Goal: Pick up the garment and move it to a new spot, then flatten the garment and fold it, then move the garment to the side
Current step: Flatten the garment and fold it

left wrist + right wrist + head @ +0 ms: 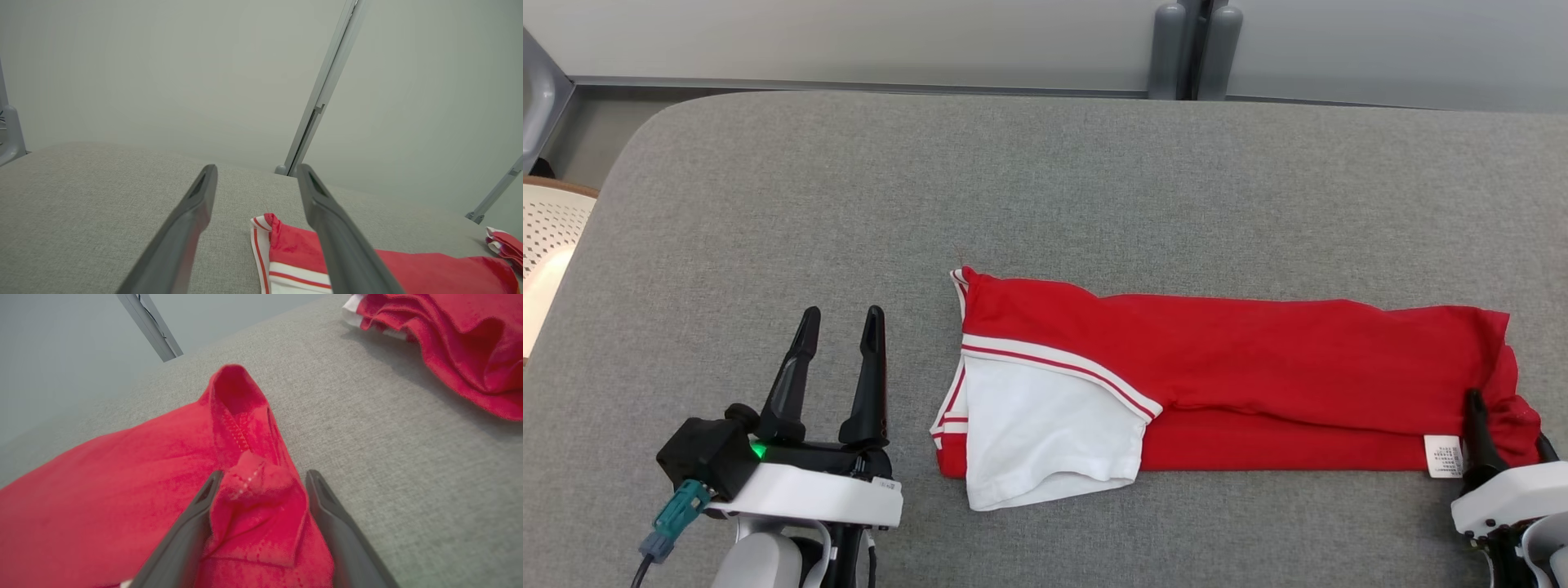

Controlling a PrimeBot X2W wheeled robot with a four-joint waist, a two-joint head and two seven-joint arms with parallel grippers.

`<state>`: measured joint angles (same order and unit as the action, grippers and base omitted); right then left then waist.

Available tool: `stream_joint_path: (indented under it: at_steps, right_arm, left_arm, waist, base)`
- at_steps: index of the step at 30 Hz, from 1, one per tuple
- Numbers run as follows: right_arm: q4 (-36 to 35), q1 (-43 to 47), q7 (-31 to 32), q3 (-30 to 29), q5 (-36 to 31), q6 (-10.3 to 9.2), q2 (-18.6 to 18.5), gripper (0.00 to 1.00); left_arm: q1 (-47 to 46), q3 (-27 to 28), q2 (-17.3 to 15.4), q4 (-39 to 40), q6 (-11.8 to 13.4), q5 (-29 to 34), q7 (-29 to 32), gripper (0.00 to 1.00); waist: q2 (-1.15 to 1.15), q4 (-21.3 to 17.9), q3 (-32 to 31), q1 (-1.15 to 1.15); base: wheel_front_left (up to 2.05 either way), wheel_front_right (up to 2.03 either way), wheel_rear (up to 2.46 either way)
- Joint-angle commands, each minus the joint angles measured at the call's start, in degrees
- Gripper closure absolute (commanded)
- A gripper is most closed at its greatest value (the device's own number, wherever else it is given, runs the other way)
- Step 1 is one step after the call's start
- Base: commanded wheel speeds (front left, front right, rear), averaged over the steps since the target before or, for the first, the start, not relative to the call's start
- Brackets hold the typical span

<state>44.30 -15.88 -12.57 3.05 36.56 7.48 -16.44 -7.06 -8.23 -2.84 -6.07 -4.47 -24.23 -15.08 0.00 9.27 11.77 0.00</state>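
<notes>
The hem corner with the label should be grabbed next by my right gripper, to fold the garment over toward the garment's white sleeve (1052, 431).
A red garment (1258, 359) with white trim lies in a long folded band on the grey padded table (1045, 180), its white sleeve (1045, 433) at the left end. My left gripper (837, 327) is held open above the table to the left of the garment, apart from it; in the left wrist view this gripper (256, 169) has the garment's collar end (294, 249) just ahead. My right gripper (1509, 429) is at the garment's right end, beside the white label (1443, 455). In the right wrist view its fingers (214, 486) stand apart with bunched red cloth (253, 490) between them.
A second pile of red cloth (470, 335) lies further right on the table, also seen as a red bundle (504, 245) in the left wrist view. A white perforated basket (547, 237) stands off the table's left edge. Grey posts (1192, 49) rise behind.
</notes>
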Motion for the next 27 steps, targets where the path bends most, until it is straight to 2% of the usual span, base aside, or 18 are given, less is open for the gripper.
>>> stream_joint_path:
  at_steps: [1, 2, 3, 11, 14, 18, 23, 25, 27]
  right_arm:
    - [1.13, 0.23, 1.36, 2.05, 1.48, 0.01, 0.73, 0.10]
    - [1.26, 0.23, 1.18, 2.63, 1.92, 0.01, 0.50, 0.72]
    - [1.39, 0.22, 0.96, 3.13, 2.33, 0.01, 0.31, 1.00]
    - [3.89, -1.28, -1.68, 2.20, 3.20, -0.08, -2.86, 1.00]
    - [5.59, -2.47, -2.35, 0.16, 1.86, -0.08, -4.44, 1.00]
    - [7.77, -5.12, -2.71, -5.64, -2.39, -0.06, -6.97, 1.00]
    - [2.55, -4.99, -2.64, -10.27, -7.64, -0.04, -5.07, 1.00]
    - [0.21, -4.43, -2.58, -9.81, -8.63, -0.01, -3.66, 1.00]
    - [-2.12, -3.72, -2.55, -6.39, -9.46, 0.00, -2.05, 1.00]
  left_arm:
    - [-0.57, 0.34, -0.17, -0.22, 0.14, -0.20, -0.09, 0.00]
    - [-0.47, 0.39, -0.16, -0.31, 0.11, -0.16, -0.08, 0.00]
    - [-0.35, 0.37, -0.17, -0.42, 0.05, -0.09, -0.09, 0.00]
    - [0.08, -0.03, -0.17, -0.94, -0.26, -0.06, -0.08, 0.00]
    - [0.00, -0.25, -0.17, -1.06, -0.34, -0.19, -0.09, 0.00]
    - [-0.24, -0.68, -0.17, -1.34, -0.35, -0.24, -0.09, 0.00]
    - [-0.07, -0.74, -0.16, -1.58, -0.50, -0.29, -0.08, 0.00]
    - [0.25, -0.72, -0.18, -1.79, -0.52, -0.40, -0.09, 0.00]
    - [0.44, -0.69, -0.16, -2.07, -0.54, -0.53, -0.08, 0.00]
  waist:
    - [0.00, 0.06, -0.14, 0.00]
    - [0.00, 0.05, -0.20, 0.00]
    - [0.00, 0.03, -0.29, 0.00]
    - [0.00, -0.43, -0.76, 0.00]
    - [0.00, -0.62, -0.76, 0.00]
    - [0.00, -0.77, -0.75, 0.00]
    - [0.00, -0.77, -1.23, 0.00]
    - [0.00, -0.76, -1.65, 0.00]
    - [0.00, -0.74, -2.11, 0.00]
  base:
    - [0.00, 0.00, 0.00]
    - [0.00, 0.00, 0.00]
    - [0.00, 0.00, 0.00]
    - [0.00, 0.00, 0.00]
    - [0.00, 0.00, 0.00]
    - [0.00, 0.00, 0.00]
    - [0.00, 0.00, 0.00]
    - [0.00, 0.00, 0.00]
    - [0.00, 0.00, 0.00]
